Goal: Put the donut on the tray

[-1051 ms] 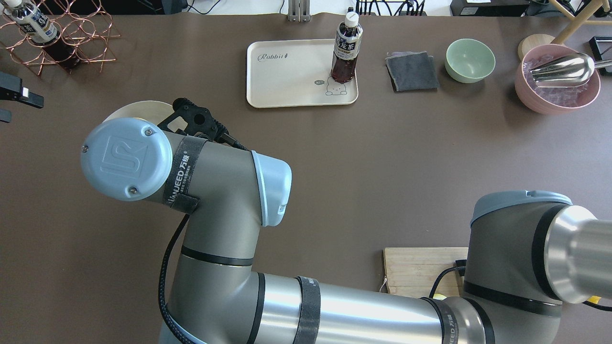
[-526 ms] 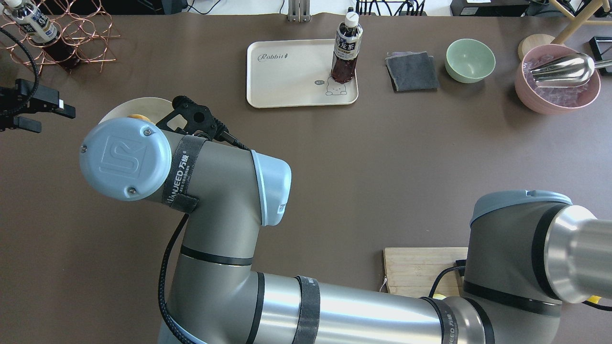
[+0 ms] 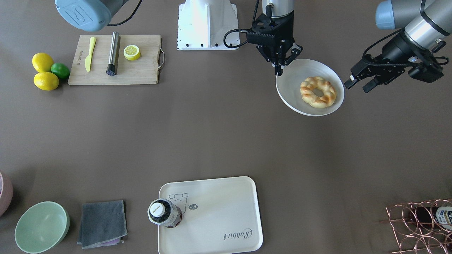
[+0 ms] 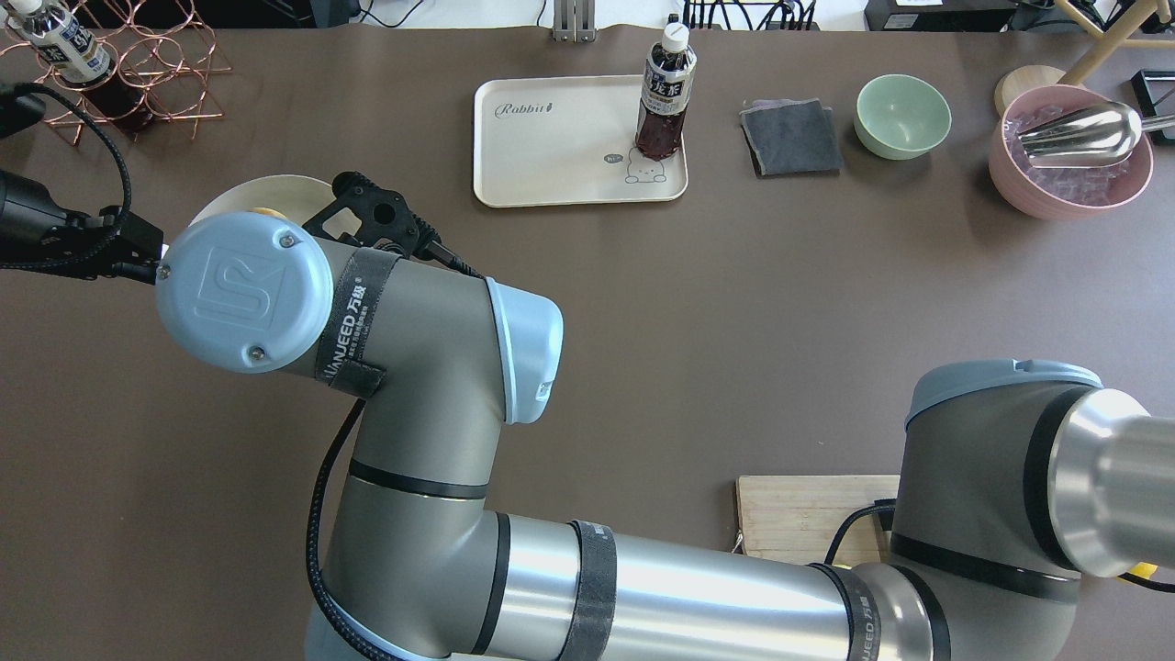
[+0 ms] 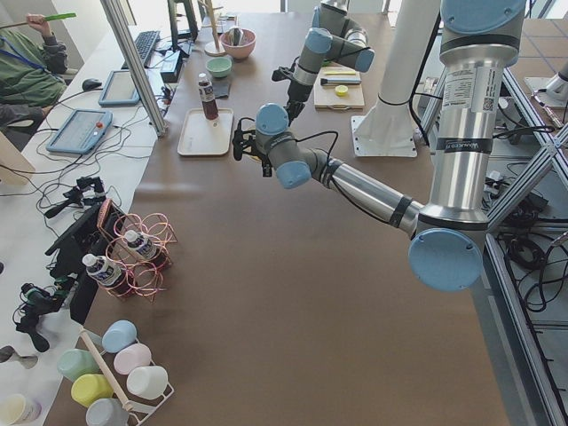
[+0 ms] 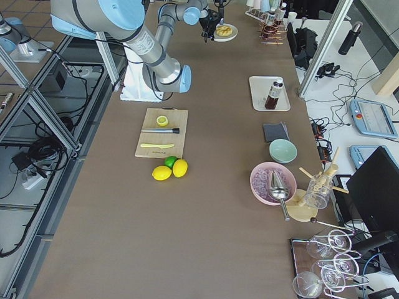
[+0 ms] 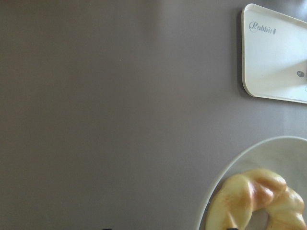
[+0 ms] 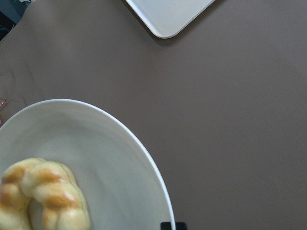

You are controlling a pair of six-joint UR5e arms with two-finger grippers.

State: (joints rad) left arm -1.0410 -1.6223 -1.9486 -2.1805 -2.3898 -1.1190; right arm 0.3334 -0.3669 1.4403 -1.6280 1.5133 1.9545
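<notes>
My left gripper is to take the white plate by its rim next, so that the donut can come over to the tray.
The donut, a golden braided ring, lies in a round white plate on the robot's left side of the table. My right gripper reaches across and is shut on the plate's near rim; the plate and donut fill the lower left of the right wrist view. My left gripper is open and empty, just outside the plate's outer rim. The left wrist view shows the donut at its lower right. The cream tray lies at the far side; a dark drink bottle stands on its corner.
A wooden cutting board with a lemon half, yellow knife and metal cylinder sits by the robot's base, with lemons and a lime beside it. A green bowl, grey cloth and copper bottle rack line the far edge.
My left gripper has come in from the table's left edge toward the plate. My right arm has shifted slightly with the plate held.
</notes>
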